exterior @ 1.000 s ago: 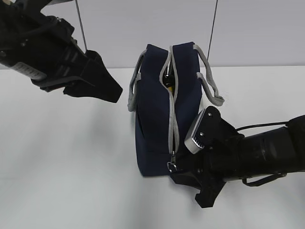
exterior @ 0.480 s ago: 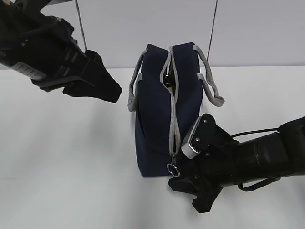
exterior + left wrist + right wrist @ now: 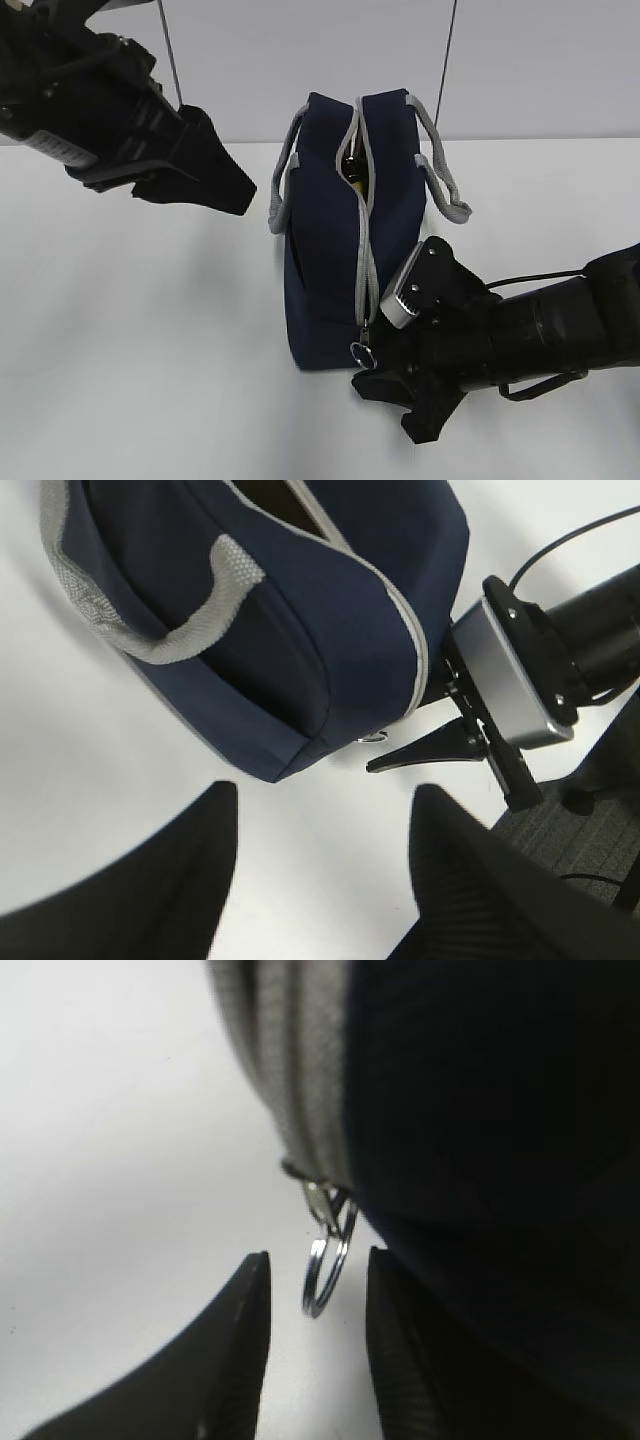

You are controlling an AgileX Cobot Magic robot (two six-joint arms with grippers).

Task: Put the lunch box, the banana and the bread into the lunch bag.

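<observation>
The right gripper grabs the metal ring pull by its free-hanging loop (image 3: 363,355) next, since zipper tape and navy cloth (image 3: 367,303) crowd the ring pull's top.
The navy lunch bag (image 3: 320,250) stands upright mid-table, its grey zipper parted along the top. A sliver of yellow (image 3: 353,176) shows in that gap, likely the banana. The lunch box and the bread are hidden. At the bag's near lower end hangs the metal ring pull (image 3: 361,352). My right gripper (image 3: 383,410) is low beside it and open. In the right wrist view the ring pull (image 3: 328,1265) hangs between the tips of the right gripper (image 3: 318,1260), touching neither finger. My left gripper (image 3: 235,195) hovers high at the left, open and empty, looking down at the bag (image 3: 300,630).
The bag's grey strap handles (image 3: 440,180) droop to each side. The white table (image 3: 140,340) spreads around the bag, with a grey wall behind. The right arm's cable (image 3: 540,268) loops above its wrist.
My right gripper has slid slightly down and left along the bag's near end, so the ring pull now sits between its fingers. The left arm has not moved.
</observation>
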